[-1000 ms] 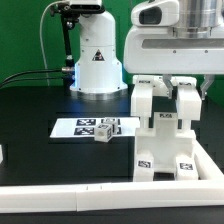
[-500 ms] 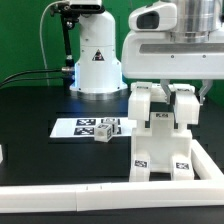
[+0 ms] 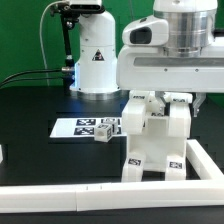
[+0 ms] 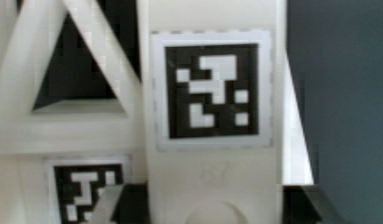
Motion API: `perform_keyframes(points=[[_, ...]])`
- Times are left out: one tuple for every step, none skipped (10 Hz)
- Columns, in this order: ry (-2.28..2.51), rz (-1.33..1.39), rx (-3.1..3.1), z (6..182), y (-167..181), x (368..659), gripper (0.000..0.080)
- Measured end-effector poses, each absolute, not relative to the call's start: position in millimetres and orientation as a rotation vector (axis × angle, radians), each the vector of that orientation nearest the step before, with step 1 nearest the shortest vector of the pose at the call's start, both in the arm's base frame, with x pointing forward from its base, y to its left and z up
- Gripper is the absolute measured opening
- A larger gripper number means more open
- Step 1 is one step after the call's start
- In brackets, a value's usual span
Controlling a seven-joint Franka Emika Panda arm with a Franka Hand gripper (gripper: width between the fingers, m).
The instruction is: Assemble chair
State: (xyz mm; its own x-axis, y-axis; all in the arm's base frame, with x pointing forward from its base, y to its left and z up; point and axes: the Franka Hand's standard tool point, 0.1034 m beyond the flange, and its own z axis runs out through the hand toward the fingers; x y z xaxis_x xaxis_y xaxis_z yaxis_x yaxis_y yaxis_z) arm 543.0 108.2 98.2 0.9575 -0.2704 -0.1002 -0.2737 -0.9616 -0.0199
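Note:
The tagged white post in my gripper sits on the upright chair assembly and would rest there, so it is now time to open my gripper.
The white chair assembly, made of flat panels and posts with marker tags, stands at the exterior view's right on the black table. My gripper comes down on its top from above, and the jaws show below the large white wrist there. In the wrist view a white post of the chair with a tag fills the frame. It sits between my dark fingers, and the gripper is shut on it. A small white chair part lies on the marker board.
The arm's white base stands at the back with black cables to the exterior view's left. A white raised rail runs along the front and up the right side, close to the chair assembly.
My gripper and the chair assembly have shifted toward the exterior view's left, and the assembly now leans slightly. The small part on the marker board has not moved.

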Motion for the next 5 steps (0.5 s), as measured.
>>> perform_keyframes(points=[[0.434,0.151,-3.073,98.2,108.3,543.7,0.0284],[0.440,0.152,-3.069,98.3,107.7,543.9,0.0284],[0.444,0.151,-3.067,98.5,106.8,544.5,0.0368],[0.453,0.164,-3.065,99.1,106.2,544.1,0.0368],[0.454,0.175,-3.065,99.9,106.5,544.1,0.0550]])
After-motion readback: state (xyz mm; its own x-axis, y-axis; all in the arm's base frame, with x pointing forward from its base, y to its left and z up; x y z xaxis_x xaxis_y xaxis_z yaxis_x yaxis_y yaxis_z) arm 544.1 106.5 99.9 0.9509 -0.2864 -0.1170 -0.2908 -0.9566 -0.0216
